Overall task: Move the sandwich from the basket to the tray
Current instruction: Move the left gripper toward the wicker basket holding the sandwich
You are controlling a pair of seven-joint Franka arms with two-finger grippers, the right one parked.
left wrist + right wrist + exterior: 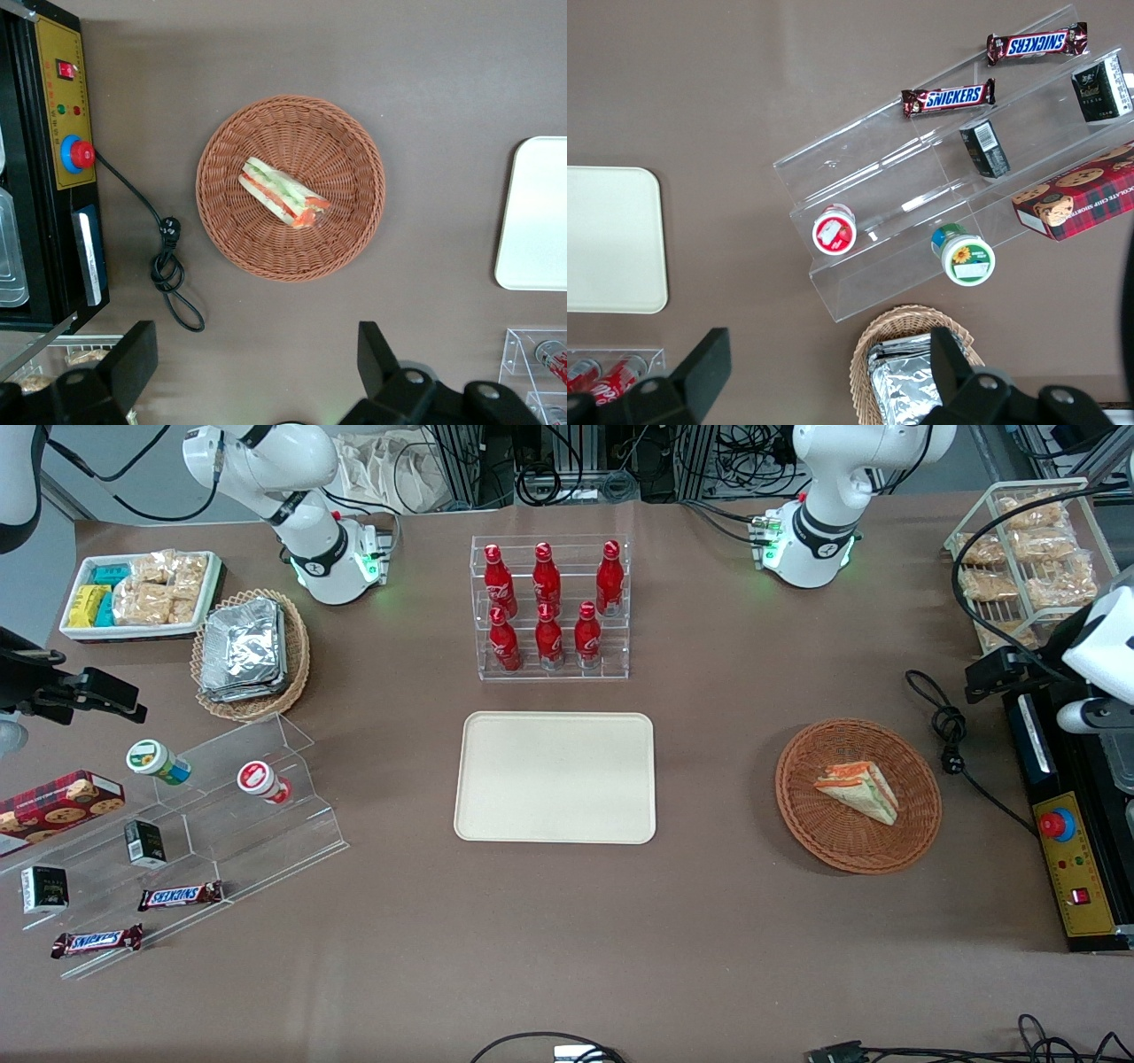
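Observation:
The sandwich should next be picked up by its orange-filled end [842,776] with the robot's left gripper, to go from the basket to the tray [555,776].
The sandwich [858,790], a pale triangular wedge with orange, green and white layers, lies in the round reddish-brown wicker basket [802,779]. Both also show in the left wrist view: the sandwich [283,192] and the basket [354,150]. The cream-beige tray [555,776] lies flat at the table's middle, beside the basket toward the parked arm's end; its edge shows in the left wrist view [534,212]. My left gripper [1001,671] hangs high above the table at the working arm's end, well apart from the basket. It is open and empty [255,354].
A clear rack of red bottles [549,607] stands farther from the camera than the tray. A black control box with a red button [1054,824] and a coiled black cable [946,731] lie beside the basket. A wire rack of snack bags [1028,558] stands near the gripper.

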